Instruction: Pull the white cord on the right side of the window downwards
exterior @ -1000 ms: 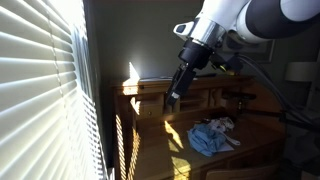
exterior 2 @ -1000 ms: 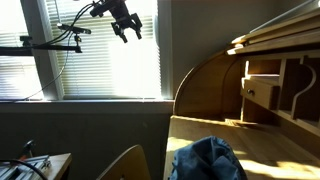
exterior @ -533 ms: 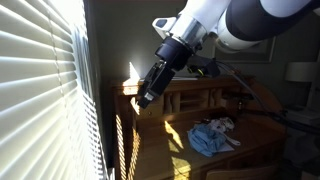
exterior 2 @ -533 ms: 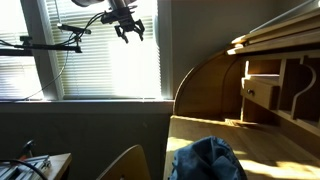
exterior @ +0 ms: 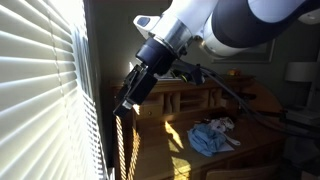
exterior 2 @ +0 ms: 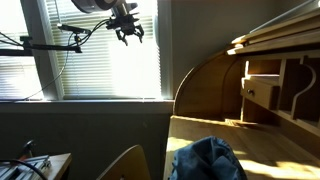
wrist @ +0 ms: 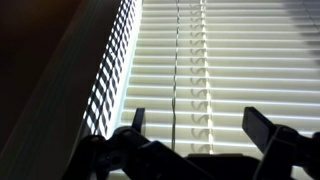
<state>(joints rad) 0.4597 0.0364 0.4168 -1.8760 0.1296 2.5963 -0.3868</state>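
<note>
I need to pull the white cord downwards, so my gripper should next grab it by its hanging part in front of the slats. That part leaves room beneath for the pull.
The window [exterior: 40, 90], with bright white slat blinds, fills the left of an exterior view and sits at the back in the other [exterior 2: 110, 65]. My gripper [exterior: 123, 107] [exterior 2: 131, 37] hangs open just in front of the blinds, holding nothing. In the wrist view the gripper [wrist: 198, 116] faces the slats, its dark fingers [wrist: 137, 120] spread wide. A thin cord [wrist: 176, 70] hangs down the blinds and ends between the fingers, nearer the left one and not touching either. I cannot make out the cord in the exterior views.
A wooden roll-top desk [exterior 2: 250, 90] [exterior: 200, 105] stands beside the window with a crumpled blue cloth [exterior: 208, 136] [exterior 2: 205, 160] on it. A dark camera stand arm [exterior 2: 50, 42] with a hanging cable reaches across the window's left part. A white window frame [wrist: 60, 90] borders the blinds.
The arm has swung toward the window, carrying the gripper from beside the desk to just in front of the blinds. The jaws have stayed open.
</note>
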